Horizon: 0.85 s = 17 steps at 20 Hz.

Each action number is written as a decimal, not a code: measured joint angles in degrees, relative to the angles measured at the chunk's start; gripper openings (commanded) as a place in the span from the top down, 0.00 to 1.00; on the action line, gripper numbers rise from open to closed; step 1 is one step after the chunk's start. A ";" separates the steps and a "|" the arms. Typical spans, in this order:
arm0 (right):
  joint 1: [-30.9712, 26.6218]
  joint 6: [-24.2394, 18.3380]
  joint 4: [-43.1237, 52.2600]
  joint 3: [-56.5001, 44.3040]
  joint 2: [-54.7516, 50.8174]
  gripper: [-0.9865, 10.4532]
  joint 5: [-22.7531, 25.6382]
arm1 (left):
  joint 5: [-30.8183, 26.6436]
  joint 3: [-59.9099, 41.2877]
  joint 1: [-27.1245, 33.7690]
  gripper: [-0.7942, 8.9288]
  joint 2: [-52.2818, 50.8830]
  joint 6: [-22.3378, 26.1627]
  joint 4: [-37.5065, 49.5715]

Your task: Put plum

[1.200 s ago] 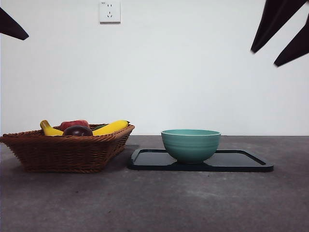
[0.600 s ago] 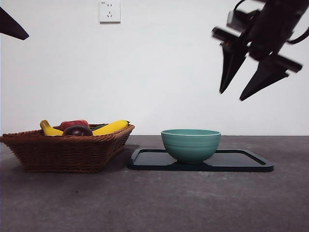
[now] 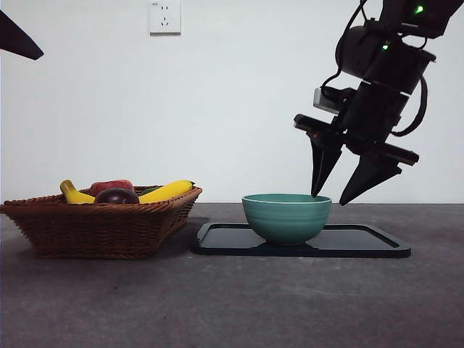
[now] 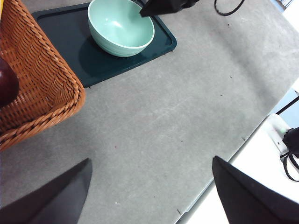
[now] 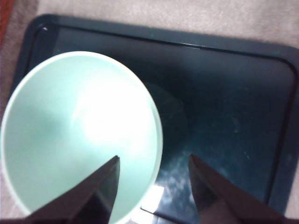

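The robot's right gripper should next pinch the teal bowl [image 3: 286, 217] by its thin rim [image 3: 330, 199], because the bowl's round body is far wider than the open fingers.
The plum [image 3: 116, 196], dark maroon and glossy, lies in the wicker basket [image 3: 101, 228] at the left, between the bananas; the left wrist view catches its edge [image 4: 6, 86]. My right gripper [image 3: 328, 199] is open, and its two jaws straddle the right rim of the teal bowl [image 3: 286, 217], one tip over the bowl's inside and one outside [image 5: 154, 157]. Only the rim is between them. The bowl [image 5: 79, 130] holds nothing. My left gripper [image 4: 152, 161] hangs open and high above the bare table, away from the basket.
The bowl stands on a dark tray [image 3: 362, 243] right of the basket. Two yellow bananas [image 3: 167, 191] and a red apple [image 3: 110, 185] share the basket with the plum. Grey table top [image 3: 232, 304] stretches in front. A white socket [image 3: 164, 17] sits on the back wall.
My right arm has come down from the top right corner and leftward, until its open jaws reach the bowl's right rim. The left arm, basket and bowl stay put.
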 measured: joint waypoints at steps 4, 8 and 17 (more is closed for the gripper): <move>0.31 -0.72 1.57 0.07 1.09 0.73 0.11 | 0.00 0.00 0.00 0.50 0.00 0.00 0.00; 0.28 -0.76 2.54 0.07 2.67 0.83 0.11 | 0.00 0.00 0.00 0.50 0.00 0.00 -0.02; 0.26 -0.96 5.95 0.07 2.40 0.91 1.51 | 0.00 0.00 0.00 0.50 0.00 0.00 -0.68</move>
